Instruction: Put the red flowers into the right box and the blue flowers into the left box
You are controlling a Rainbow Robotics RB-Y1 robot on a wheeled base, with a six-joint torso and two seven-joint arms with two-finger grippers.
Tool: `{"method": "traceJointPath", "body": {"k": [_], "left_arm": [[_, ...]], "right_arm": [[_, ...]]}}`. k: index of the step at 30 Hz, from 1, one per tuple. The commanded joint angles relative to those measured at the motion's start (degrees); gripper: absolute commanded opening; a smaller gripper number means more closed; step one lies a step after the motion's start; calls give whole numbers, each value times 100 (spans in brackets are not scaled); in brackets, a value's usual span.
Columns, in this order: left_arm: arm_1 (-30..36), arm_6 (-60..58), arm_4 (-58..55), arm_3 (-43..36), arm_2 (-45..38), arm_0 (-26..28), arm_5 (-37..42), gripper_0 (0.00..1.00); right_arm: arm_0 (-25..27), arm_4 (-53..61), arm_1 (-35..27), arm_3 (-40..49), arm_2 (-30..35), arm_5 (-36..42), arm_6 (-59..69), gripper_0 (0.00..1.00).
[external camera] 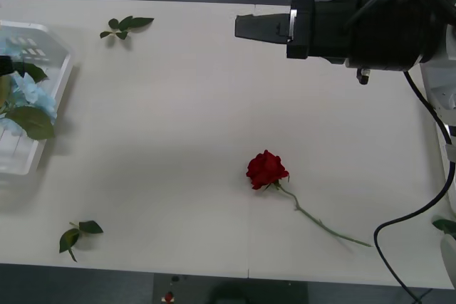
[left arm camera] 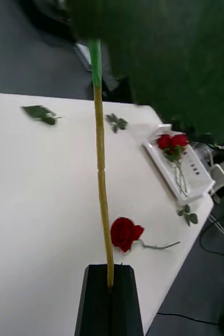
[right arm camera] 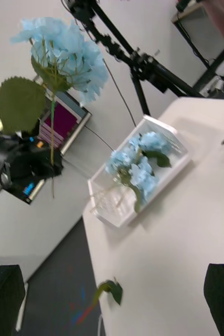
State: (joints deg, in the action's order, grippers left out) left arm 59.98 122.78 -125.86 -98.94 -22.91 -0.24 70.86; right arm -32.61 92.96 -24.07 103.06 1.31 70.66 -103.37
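Note:
My right gripper is going to grab the red rose by its bare green stem [external camera: 313, 218] next, because the rose's soft petals are spread open at its head.
One red rose [external camera: 267, 169] lies on the white table [external camera: 178, 119], its stem pointing toward the front right; it shows too as the rose [left arm camera: 125, 233]. The right box [left arm camera: 195, 185] holds two red roses [left arm camera: 172, 142]. Blue flowers [external camera: 25, 97] lie in the left box [external camera: 39, 151], which stands at the table's left edge. My left gripper [left arm camera: 110, 286] is shut on a thin stem. In the right wrist view that gripper [right arm camera: 48, 164] holds a blue flower [right arm camera: 64, 52] upright in the air beyond the table's left end. My right gripper [external camera: 239, 26] hovers open over the far right of the table.
Loose green leaf sprigs lie at the far left [external camera: 127, 25] and at the front left [external camera: 78, 234]; another leaf [external camera: 445, 226] sits at the right edge. A black cable [external camera: 406, 226] hangs by the front right corner. A black tripod [right arm camera: 143, 65] stands behind the left box.

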Motion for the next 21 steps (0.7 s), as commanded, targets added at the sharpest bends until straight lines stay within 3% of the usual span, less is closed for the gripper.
{"method": "traceJointPath", "body": {"k": [1,10,21], "left_arm": [[295,-229,-35,885,-354,235,288,0],[744,-27,1038,2344,-548,648,394,0],[832,184,2250,3170,-161,709,376,0]], "right_arm": [[238,-313,-352,127,-61,229,107,100],[651,-1570,-642,355,-61,1029,713,100],[976,-3381,-651,1551,-368,2207,1618,100]]}}
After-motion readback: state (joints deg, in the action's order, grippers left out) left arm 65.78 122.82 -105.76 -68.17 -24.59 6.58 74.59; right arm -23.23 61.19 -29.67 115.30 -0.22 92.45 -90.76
